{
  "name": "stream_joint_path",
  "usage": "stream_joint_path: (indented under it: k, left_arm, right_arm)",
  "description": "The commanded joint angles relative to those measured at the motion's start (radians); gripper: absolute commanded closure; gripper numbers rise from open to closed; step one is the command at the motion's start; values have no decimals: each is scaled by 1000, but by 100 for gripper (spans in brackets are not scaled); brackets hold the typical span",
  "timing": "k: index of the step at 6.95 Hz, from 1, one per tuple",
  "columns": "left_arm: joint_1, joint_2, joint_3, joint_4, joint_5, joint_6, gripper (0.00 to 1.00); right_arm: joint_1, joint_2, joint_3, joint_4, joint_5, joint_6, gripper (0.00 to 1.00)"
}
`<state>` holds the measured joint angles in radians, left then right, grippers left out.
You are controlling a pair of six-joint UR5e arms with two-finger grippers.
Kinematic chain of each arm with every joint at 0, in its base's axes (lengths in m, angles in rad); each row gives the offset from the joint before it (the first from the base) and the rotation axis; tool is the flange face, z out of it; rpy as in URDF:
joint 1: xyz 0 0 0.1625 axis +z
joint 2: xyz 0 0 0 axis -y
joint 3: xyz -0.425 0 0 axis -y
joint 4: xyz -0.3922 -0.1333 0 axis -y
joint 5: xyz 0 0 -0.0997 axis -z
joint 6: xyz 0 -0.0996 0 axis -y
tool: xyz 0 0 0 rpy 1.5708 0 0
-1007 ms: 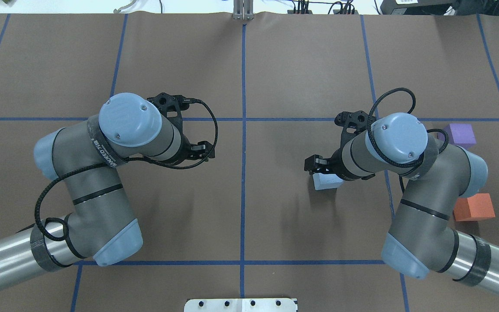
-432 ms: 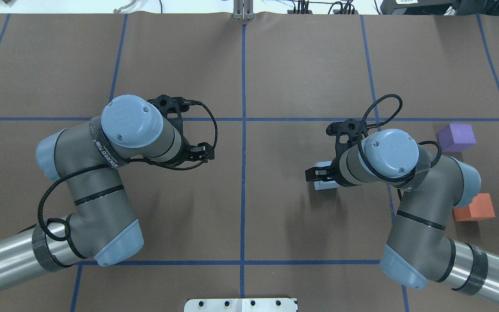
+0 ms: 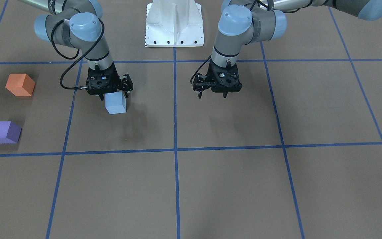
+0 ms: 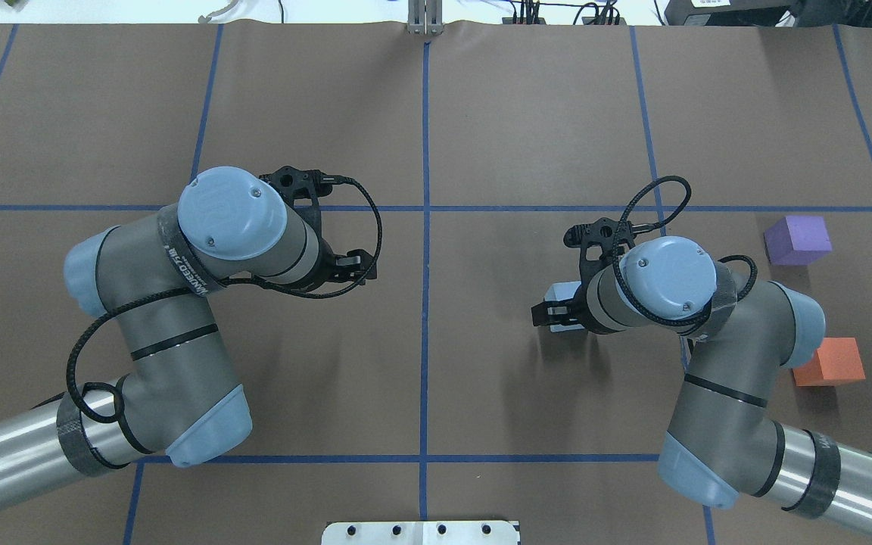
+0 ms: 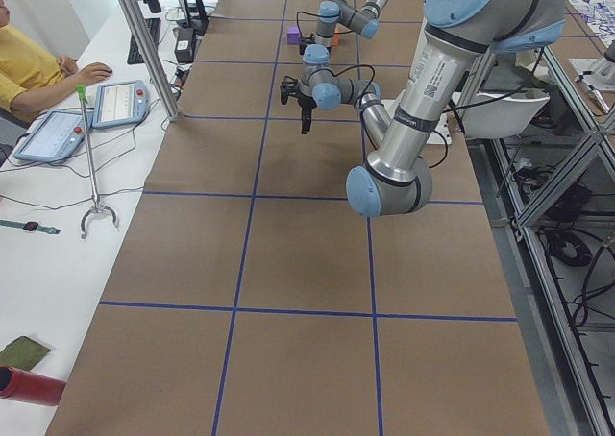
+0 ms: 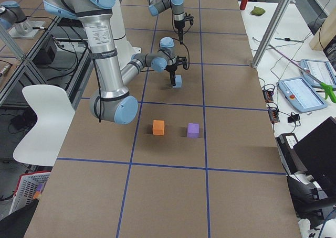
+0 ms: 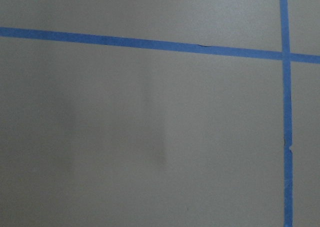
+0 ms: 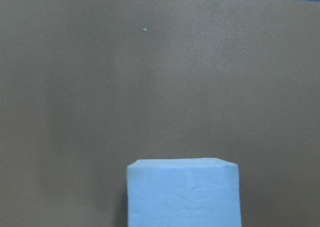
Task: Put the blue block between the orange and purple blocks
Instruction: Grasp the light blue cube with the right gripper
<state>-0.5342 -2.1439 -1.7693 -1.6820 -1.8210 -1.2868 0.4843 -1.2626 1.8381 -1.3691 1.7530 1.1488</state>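
Observation:
My right gripper will next grab the blue block (image 3: 115,103) by its opposite sides. It can then fit between the orange and purple blocks.
The blue block (image 3: 115,103) lies on the brown table right of centre in the overhead view (image 4: 561,295). My right gripper (image 3: 114,95) is open and low over it, one finger on each side of its top, not closed on it. The right wrist view shows the block (image 8: 183,192) at the bottom middle, no fingers in view. The orange block (image 4: 829,362) and the purple block (image 4: 798,239) lie apart on the right part of the table, with a gap between them. My left gripper (image 3: 211,95) is open and empty above bare table left of the centre line.
Blue tape lines (image 4: 425,227) divide the table into squares. The robot's white base (image 3: 174,25) stands at the near edge. An operator (image 5: 29,61) sits with tablets beyond the table's far side. The left wrist view shows only table and tape.
My right arm has swung its wrist towards the robot and over the blue block, which now shows less from above. The block has stayed put. The left arm has barely moved.

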Motion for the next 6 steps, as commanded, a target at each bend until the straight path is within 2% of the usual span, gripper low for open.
stream_joint_path:
  k: [1,3,4,5,6]
  left_arm:
    - [0,-1,-4,1,0,-2,0]
    - [0,-1,1,1,0,-2,0]
    - [0,1,2,1,-1,-2,0]
    - [0,1,1,1,-1,0,0]
    - [0,1,-2,-1,-1,1,0]
  right_arm:
    - [-1,3,-13,1,-6,0,5]
    - [2,6,-26,5,-10,0,58]
    - [10,8,-19,7,2,-3,100]
    - [20,6,-5,7,6,-3,100]
    - [52,-33,57,2,16,-3,100]
